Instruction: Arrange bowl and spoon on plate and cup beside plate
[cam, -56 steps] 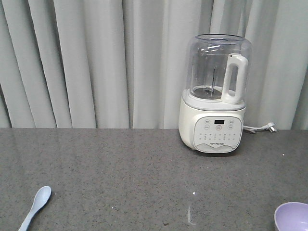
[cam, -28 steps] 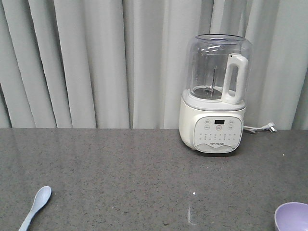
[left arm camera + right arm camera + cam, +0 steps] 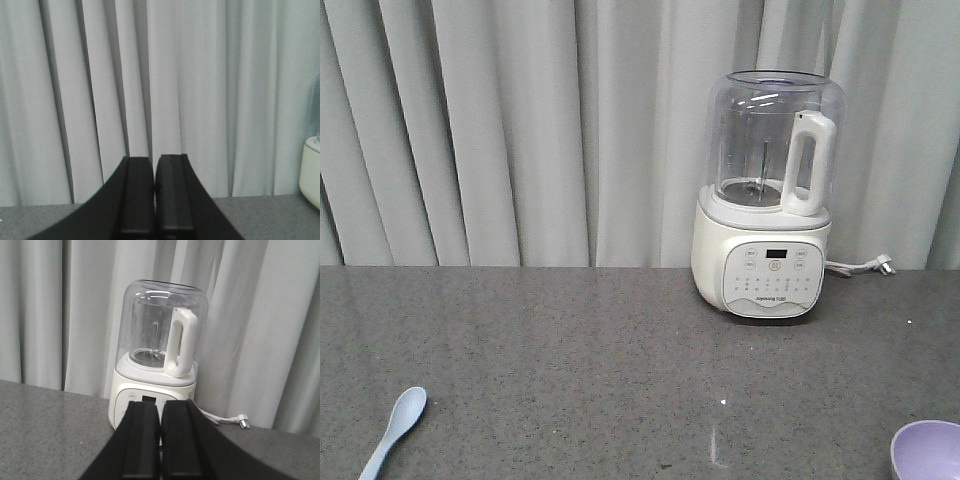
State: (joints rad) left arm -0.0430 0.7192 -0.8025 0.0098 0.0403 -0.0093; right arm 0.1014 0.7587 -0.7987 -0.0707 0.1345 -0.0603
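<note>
Next, my left gripper grabs the pale-blue spoon [image 3: 408, 407], by its handle [image 3: 378, 457]. Then my left gripper sets the spoon on the plate.
A pale-blue spoon [image 3: 395, 430] lies on the grey counter at the lower left of the front view, its scoop toward the back. The lavender bowl [image 3: 927, 450] shows partly at the lower right corner. The plate and the cup are out of view. My left gripper [image 3: 155, 162] is shut with nothing between its black fingers and points at the curtain above the counter. My right gripper [image 3: 160, 407] is also shut and empty, facing the blender. Neither gripper shows in the front view.
A white blender [image 3: 767, 200] with a clear jug stands at the back right of the counter [image 3: 570, 360], also seen as the blender [image 3: 157, 355] in the right wrist view. Its cord and plug [image 3: 875, 266] trail to the right. Grey curtains [image 3: 520, 130] hang behind.
</note>
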